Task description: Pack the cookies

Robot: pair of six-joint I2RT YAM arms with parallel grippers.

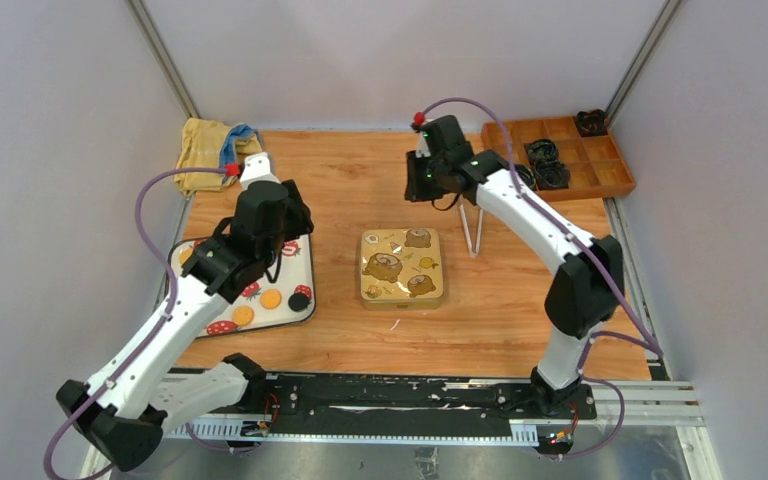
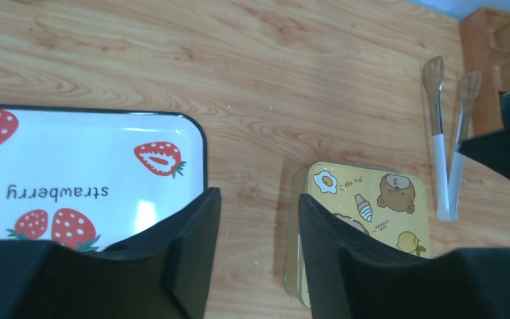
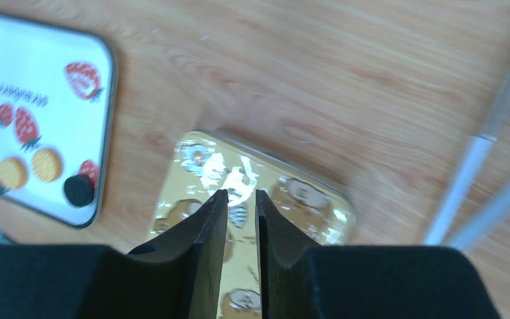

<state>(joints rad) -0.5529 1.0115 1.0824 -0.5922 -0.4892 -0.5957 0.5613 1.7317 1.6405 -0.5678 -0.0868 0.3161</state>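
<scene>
The robot's right gripper will next grab the strawberry-print tray by its dark rim on the side facing the tin, so that the tray can be moved to a new position while the cookies stay free for packing.
Several round cookies, golden-orange (image 1: 271, 298) and one black (image 1: 299, 299), lie on the white strawberry-print tray (image 1: 305, 262) at the left. They also show in the right wrist view, orange (image 3: 46, 164) and black (image 3: 79, 190). My left gripper (image 1: 290, 240) hangs over the tray's right part, open and empty (image 2: 259, 199). A closed yellow tin with bear prints (image 1: 401, 266) sits mid-table, also seen in the left wrist view (image 2: 372, 199). My right gripper (image 1: 422, 190) is raised behind the tin (image 3: 292, 193), its jaws nearly together and empty (image 3: 241, 194).
White-handled tongs (image 1: 475, 225) lie right of the tin, also in the left wrist view (image 2: 448, 153). A brown compartment box (image 1: 570, 150) with black items stands at the back right. A yellow and blue cloth (image 1: 210, 145) lies at the back left.
</scene>
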